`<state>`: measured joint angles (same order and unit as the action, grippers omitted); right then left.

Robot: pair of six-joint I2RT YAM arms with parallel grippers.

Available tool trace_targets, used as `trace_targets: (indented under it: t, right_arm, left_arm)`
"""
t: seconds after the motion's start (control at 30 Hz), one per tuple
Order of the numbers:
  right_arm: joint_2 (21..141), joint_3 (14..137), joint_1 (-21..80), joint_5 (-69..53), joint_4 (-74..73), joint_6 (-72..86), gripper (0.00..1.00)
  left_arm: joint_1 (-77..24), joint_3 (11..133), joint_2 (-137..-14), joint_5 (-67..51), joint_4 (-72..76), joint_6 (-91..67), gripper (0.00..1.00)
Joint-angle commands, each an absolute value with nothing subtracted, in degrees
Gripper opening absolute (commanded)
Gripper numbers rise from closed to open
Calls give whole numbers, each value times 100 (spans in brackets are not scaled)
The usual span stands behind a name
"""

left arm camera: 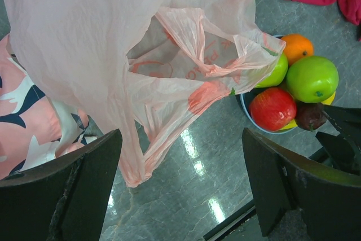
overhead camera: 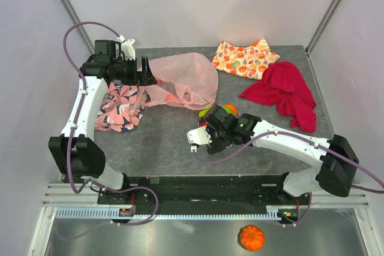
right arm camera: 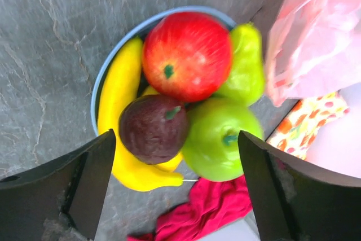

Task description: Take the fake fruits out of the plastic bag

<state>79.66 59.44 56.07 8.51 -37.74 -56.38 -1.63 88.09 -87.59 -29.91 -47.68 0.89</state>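
The bag's fold is below my fingers, so they would miss it if I closed now. My left gripper needs to lower first, then close on the fold.
The pink plastic bag [overhead camera: 183, 79] lies crumpled at the back middle, its handle loops [left arm camera: 135, 156] hanging towards me. My left gripper [overhead camera: 147, 73] is open at the bag's left edge and holds nothing; one loop lies between its fingers [left arm camera: 62, 190]. The fruits sit piled on a blue plate [right arm camera: 104, 77]: red apple [right arm camera: 186, 55], banana [right arm camera: 121, 117], dark purple fruit [right arm camera: 152, 129], green apple [right arm camera: 220, 139], green pear [right arm camera: 248, 66] and an orange [left arm camera: 297, 46]. My right gripper [overhead camera: 213, 121] is open just above the pile. No grapes show.
A pink-and-black patterned cloth [overhead camera: 120, 109] lies under the left arm. A fruit-print orange cloth [overhead camera: 243, 58] and a red cloth [overhead camera: 285, 91] lie at the back right. An orange toy pumpkin [overhead camera: 252, 238] sits below the table's front edge.
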Motion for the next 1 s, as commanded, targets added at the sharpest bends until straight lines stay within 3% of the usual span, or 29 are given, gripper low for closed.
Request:
trace_targets:
  t: [0.0, 0.2, 0.43, 0.7, 0.9, 0.97]
  right_arm:
    - [7655, 6608, 5616, 230, -3867, -5468, 98]
    - [7830, 7654, 5424, 114, -3543, -4626, 98]
    - [9690, 9401, 4773, 518, -3401, -2673, 98]
    - [11537, 10589, 4342, 527, -3673, -3067, 98]
    - [12163, 10967, 4070, 581, -3796, -3164, 96]
    - [12295, 11117, 3991, 405, -4006, -3182, 84]
  left_arm:
    - [-158, 8868, -8684, -2831, -4702, 141, 94]
    - [-149, 8807, -8570, -2479, -4763, 184, 95]
    - [-149, 8359, -8201, -2329, -4957, 299, 96]
    - [-149, 7787, -8138, -2355, -4869, 229, 98]
    - [-149, 7971, -8613, -2531, -4825, 193, 87]
    - [-158, 7989, -8692, -2610, -4816, 228, 78]
